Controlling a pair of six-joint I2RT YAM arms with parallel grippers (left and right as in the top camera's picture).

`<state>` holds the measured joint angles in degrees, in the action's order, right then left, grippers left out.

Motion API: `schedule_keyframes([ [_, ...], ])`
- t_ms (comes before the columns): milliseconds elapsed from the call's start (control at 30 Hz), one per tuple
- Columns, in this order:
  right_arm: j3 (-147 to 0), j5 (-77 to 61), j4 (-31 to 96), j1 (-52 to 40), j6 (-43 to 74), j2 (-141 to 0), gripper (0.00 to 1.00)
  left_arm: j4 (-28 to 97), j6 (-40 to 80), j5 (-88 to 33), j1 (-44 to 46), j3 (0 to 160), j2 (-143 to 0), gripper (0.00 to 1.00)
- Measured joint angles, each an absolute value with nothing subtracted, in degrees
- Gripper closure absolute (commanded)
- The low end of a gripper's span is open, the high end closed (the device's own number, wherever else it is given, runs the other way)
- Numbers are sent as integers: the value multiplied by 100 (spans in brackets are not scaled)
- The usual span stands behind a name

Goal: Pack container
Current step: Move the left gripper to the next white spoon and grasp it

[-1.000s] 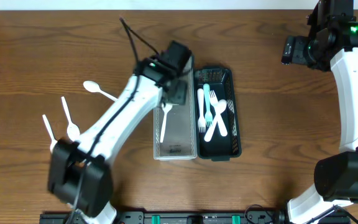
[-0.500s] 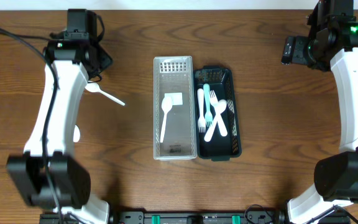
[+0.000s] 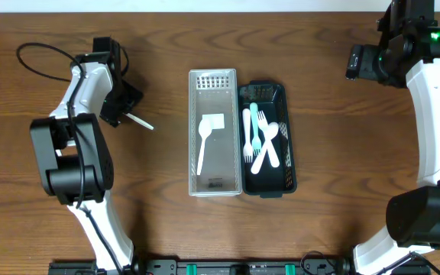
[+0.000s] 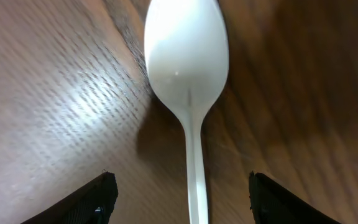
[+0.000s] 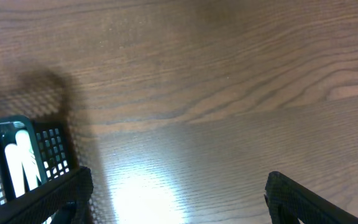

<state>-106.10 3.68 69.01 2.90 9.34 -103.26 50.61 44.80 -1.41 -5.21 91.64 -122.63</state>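
Observation:
My left gripper's fingers are above the handle (image 3: 137,119) (image 4: 196,190) and would miss it if I closed now, so I should lower them first, then close on the handle.
A white plastic spoon (image 4: 186,56) lies on the wooden table, bowl away from the camera. Its handle runs down between the fingers of my left gripper (image 4: 182,199), which is open and low over it without gripping. In the overhead view the left gripper (image 3: 119,105) is at the far left, with the spoon's handle (image 3: 140,122) sticking out to its right. A clear container (image 3: 213,78) holds one white spoon (image 3: 203,141). Beside it, a black container (image 3: 264,188) holds several white and teal forks and spoons. My right gripper (image 5: 176,194) is open and empty.
The right arm (image 3: 373,61) hovers at the back right over bare table. A corner of the black container (image 5: 17,163) shows at the left in the right wrist view. The left arm's body (image 3: 75,160) covers the table's left side.
My left arm has swung from over the clear container to the far left and come down over the spoon on the table. The right arm has not moved.

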Motion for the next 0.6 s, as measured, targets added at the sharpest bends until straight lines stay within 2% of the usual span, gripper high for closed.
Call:
schedule_keyframes([
  [600,-10610,368,6914,305,934,-10328,8,4810,4174,-329,-526,9087,-12488,29],
])
